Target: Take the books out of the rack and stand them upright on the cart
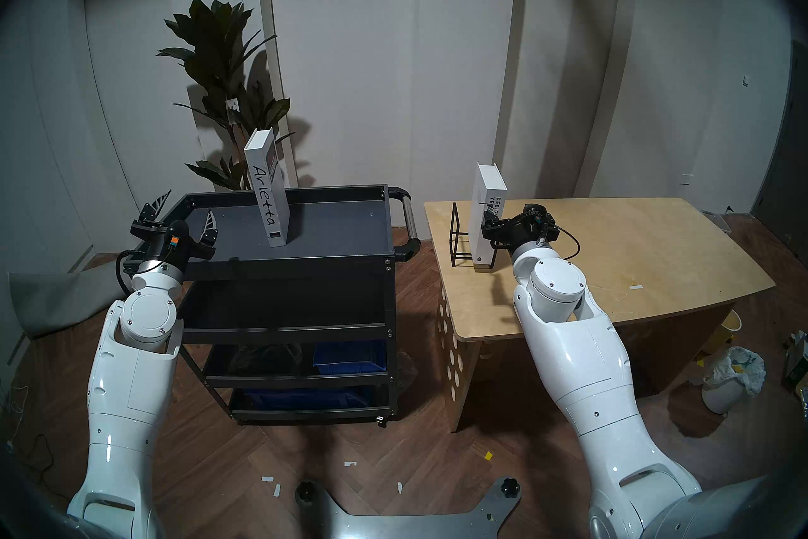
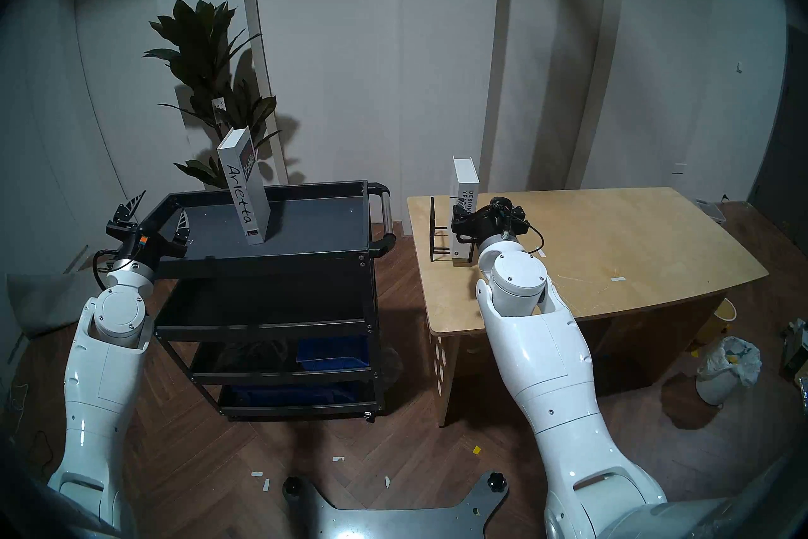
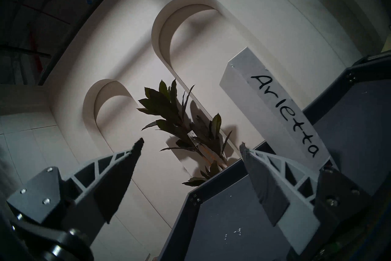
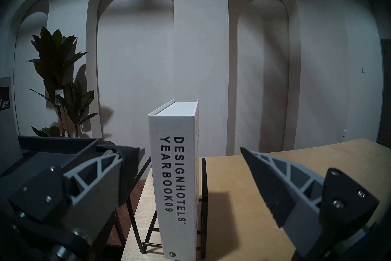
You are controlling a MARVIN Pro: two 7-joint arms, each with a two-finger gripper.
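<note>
My right gripper grabs the upper spine end [image 1: 482,189] [image 4: 173,134] of the yearbook next, above the rack's black wires on either side of the book's lower half.
The taller white book marked "Arletta" [image 1: 267,192] stands upright, leaning slightly, on the top shelf of the dark grey cart [image 1: 341,218]. My left gripper [image 1: 189,202] hangs open at the cart's front left corner, clear of that book [image 3: 273,110], with nothing between its fingers [image 3: 118,171]. The shorter white "DESIGNHOTELS YEARBOOK09" book [image 4: 175,169] stands in the black wire rack [image 1: 459,236] on the wooden table [image 1: 634,245]. My right gripper [image 4: 186,149] is open just in front of its spine, one finger on each side and neither touching it.
A tall leafy plant [image 1: 218,87] stands behind the cart. The cart's silver-bar handle [image 1: 406,214] faces the table across a narrow gap. Blue bins [image 1: 350,354] sit on the lower shelves. A bagged waste bin [image 1: 730,376] stands on the floor at the right.
</note>
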